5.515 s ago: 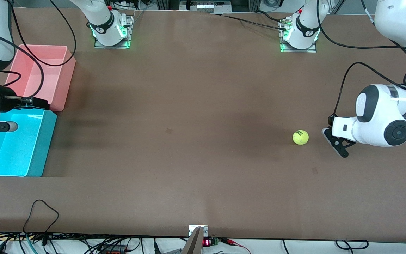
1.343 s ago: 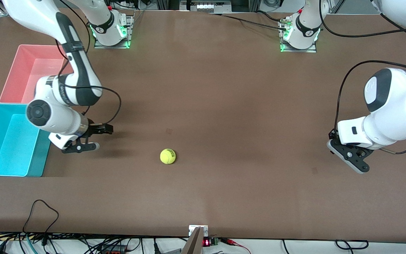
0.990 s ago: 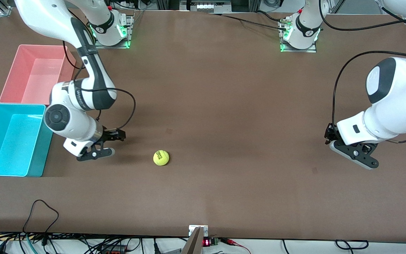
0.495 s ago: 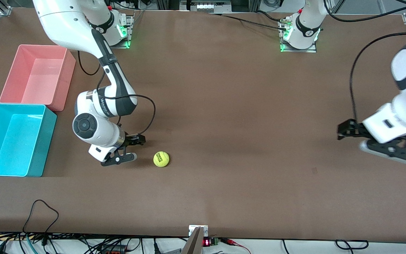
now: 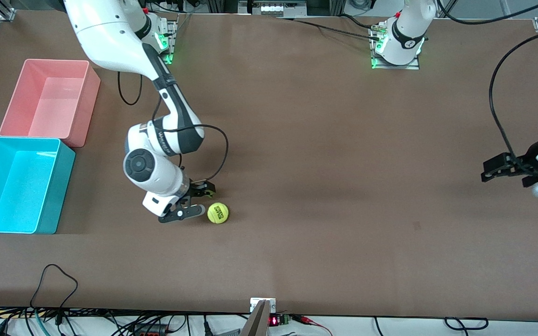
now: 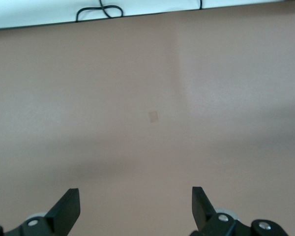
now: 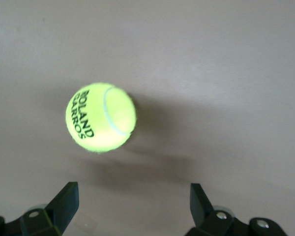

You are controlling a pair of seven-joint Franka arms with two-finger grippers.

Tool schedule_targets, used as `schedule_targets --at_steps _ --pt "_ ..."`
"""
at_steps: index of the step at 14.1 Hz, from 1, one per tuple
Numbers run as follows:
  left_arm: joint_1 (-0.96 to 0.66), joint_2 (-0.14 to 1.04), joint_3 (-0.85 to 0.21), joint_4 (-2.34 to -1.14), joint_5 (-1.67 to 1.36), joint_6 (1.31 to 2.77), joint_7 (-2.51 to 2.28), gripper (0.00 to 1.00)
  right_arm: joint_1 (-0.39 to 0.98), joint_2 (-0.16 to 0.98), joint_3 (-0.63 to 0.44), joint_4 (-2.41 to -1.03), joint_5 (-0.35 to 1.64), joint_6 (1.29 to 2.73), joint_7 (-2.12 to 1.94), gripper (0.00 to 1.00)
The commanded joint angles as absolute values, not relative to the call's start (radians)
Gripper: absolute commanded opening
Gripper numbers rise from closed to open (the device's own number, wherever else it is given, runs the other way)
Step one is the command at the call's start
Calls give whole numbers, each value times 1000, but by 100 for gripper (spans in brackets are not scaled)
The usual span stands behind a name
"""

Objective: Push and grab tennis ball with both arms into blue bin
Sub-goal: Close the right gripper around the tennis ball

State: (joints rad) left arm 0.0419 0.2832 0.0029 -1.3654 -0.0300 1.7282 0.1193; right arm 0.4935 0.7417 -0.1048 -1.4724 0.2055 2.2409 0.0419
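I need to get the tennis ball into the blue bin, so next I should pick it up with my right gripper by its round felt body (image 5: 217,213) (image 7: 101,117).
The yellow-green tennis ball (image 5: 218,213) (image 7: 101,117) lies on the brown table, about midway along it and toward the front edge. My right gripper (image 5: 198,200) (image 7: 133,196) is open, low over the table just beside the ball, on the ball's side toward the blue bin. The ball sits ahead of its fingertips, not between them. The blue bin (image 5: 57,191) stands empty at the right arm's end of the table. My left gripper (image 5: 516,179) (image 6: 135,200) is open over bare table at the left arm's end, partly cut off at the picture's edge.
A pink bin (image 5: 56,61), also empty, stands beside the blue bin, farther from the front camera. Both arm bases (image 5: 147,44) (image 5: 397,46) are at the table's back edge. Cables (image 5: 54,280) and a small device (image 5: 263,305) lie along the front edge.
The right arm has swung from beside the blue bin up to the ball. The ball rolled in from the left arm's end and has just shifted slightly. The left arm drew back and opened.
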Motion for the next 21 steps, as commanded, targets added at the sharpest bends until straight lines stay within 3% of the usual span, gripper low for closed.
schedule_targets --at_steps 1,7,14,21 --pt "8 223 35 -1381 -48 1662 29 100 512 778 -110 -1442 224 2288 61 100" --pt "14 199 29 -1378 -40 1594 21 100 549 831 -110 -1442 222 2463 97 100" --pt "17 183 23 -1382 -40 1574 -23 100 557 856 -110 -1442 213 2489 97 100" --pt "9 51 5 -1583 -37 1624 -29 100 569 896 -110 -1447 209 2625 95 100"
